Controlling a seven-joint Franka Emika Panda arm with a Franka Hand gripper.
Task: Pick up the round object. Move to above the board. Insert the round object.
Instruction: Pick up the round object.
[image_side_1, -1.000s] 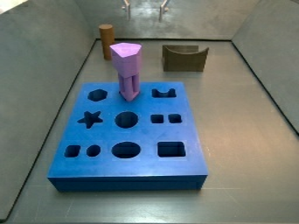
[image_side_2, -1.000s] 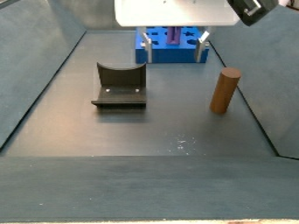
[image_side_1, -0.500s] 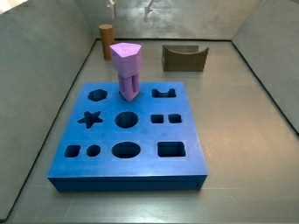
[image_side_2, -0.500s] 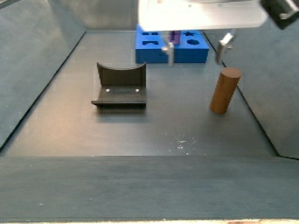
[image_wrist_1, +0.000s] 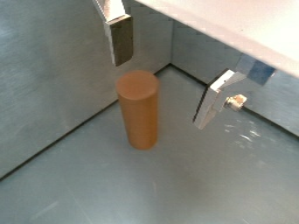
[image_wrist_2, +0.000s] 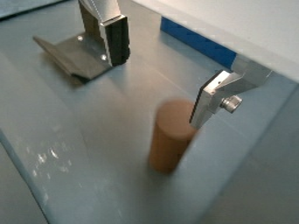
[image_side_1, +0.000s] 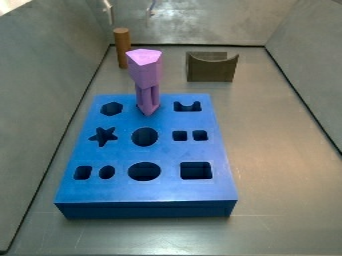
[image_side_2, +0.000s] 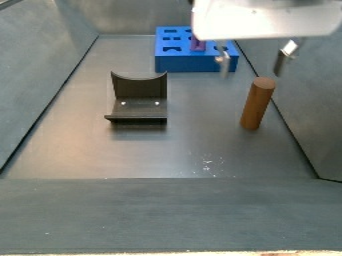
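The gripper grabs the brown cylinder by its top end (image_side_1: 122, 33) next, to insert the round object into the board (image_side_1: 147, 208) upright.
The round object (image_side_1: 122, 45) is a plain brown cylinder standing upright at the back left of the floor, near the wall; it also shows in a side view (image_side_2: 257, 103) and in both wrist views (image_wrist_1: 138, 109) (image_wrist_2: 170, 144). My gripper (image_side_2: 251, 58) hangs open just above it, one finger on either side of its top, touching nothing. In the wrist views the gripper (image_wrist_1: 167, 74) (image_wrist_2: 162, 74) holds nothing between its pads. The board (image_side_1: 147, 208), a thick blue slab with shaped holes, lies apart from the peg, nearer the front.
A purple peg (image_side_1: 144, 80) stands upright in the board's back row. An olive-brown notched block (image_side_1: 211, 65) (image_side_2: 138, 97) (image_wrist_2: 76, 57) sits on the floor beside the board's far end. Grey walls close in around the floor, close to the brown peg.
The gripper has moved sideways across the back of the bin, from near the board to over the brown peg. The pieces have not moved.
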